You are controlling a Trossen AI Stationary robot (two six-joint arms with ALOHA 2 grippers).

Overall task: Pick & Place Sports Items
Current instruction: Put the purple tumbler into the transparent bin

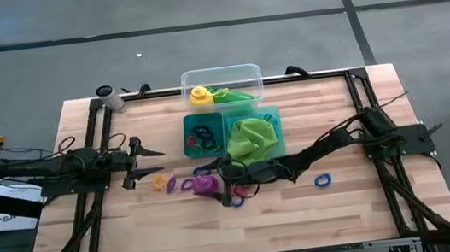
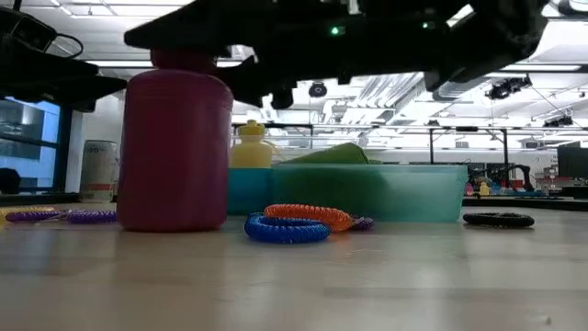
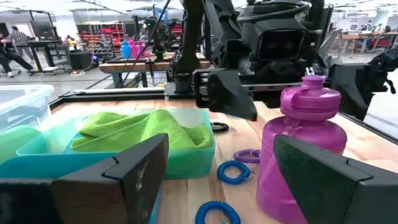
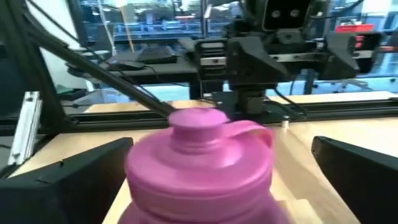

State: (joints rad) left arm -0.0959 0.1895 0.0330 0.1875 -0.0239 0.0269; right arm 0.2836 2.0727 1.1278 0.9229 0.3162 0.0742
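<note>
The fingers of the robot's right gripper reach forward on both sides of the purple bottle (image 1: 204, 183) (image 4: 200, 186), so the right gripper needs to close on the bottle.
A small purple bottle (image 1: 204, 183) stands upright on the table in front of the teal tray (image 1: 189, 139). My right gripper (image 1: 219, 178) is open and low, one finger on either side of the bottle's upper part (image 4: 199, 155), with gaps showing on both sides. My left gripper (image 1: 153, 155) is open and empty, level, left of the tray, pointing at the bottle (image 3: 301, 155). A yellow bottle (image 1: 199, 96) and a green bottle (image 1: 234, 95) are in the clear tub. A lime cloth (image 1: 252, 135) fills the tray's right part, and several rings (image 1: 201, 137) lie in its left part.
Loose rings lie on the table around the purple bottle: orange (image 1: 161, 183), purple (image 1: 187, 183), red (image 1: 238, 195) and, farther right, blue (image 1: 324, 181). The clear tub (image 1: 220, 75) stands behind the tray. A white drink can (image 1: 107, 96) stands at the far left corner.
</note>
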